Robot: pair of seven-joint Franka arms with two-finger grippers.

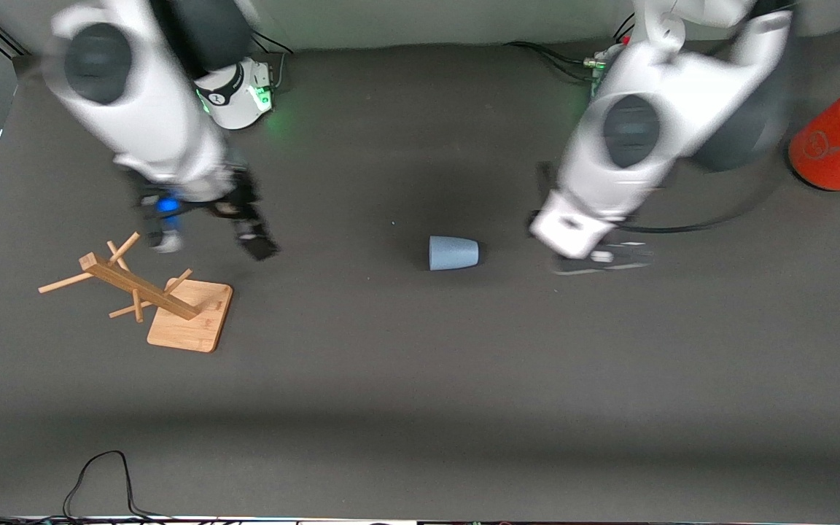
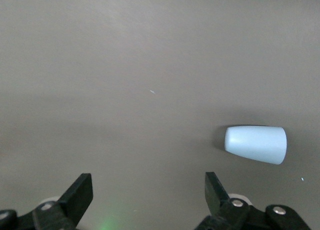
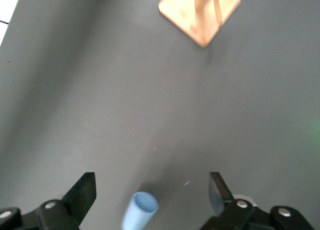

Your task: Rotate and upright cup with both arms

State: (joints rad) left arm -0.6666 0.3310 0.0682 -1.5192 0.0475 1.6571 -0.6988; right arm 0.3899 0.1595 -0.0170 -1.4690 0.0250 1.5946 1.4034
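My left gripper grabs the light-blue cup (image 1: 453,253) by the rim of its opening (image 1: 432,253) next, to help turn the cup upright.
The light-blue cup (image 1: 453,253) lies on its side in the middle of the dark table, its mouth toward the right arm's end. My left gripper (image 1: 602,261) hovers well above the table, on the side of the cup's closed end, open and empty. In the left wrist view the cup (image 2: 256,144) lies off to one side of the open left gripper (image 2: 148,192). My right gripper (image 1: 210,244) is open and empty over the table between the wooden rack and the cup. In the right wrist view the cup's open mouth (image 3: 140,212) shows between the spread fingers of the right gripper (image 3: 152,192), well apart from them.
A wooden peg rack (image 1: 139,292) on a square base (image 3: 200,12) stands toward the right arm's end. A large orange can with a grey lid (image 1: 839,142) lies at the left arm's end. A black cable (image 1: 99,481) loops at the table's near edge.
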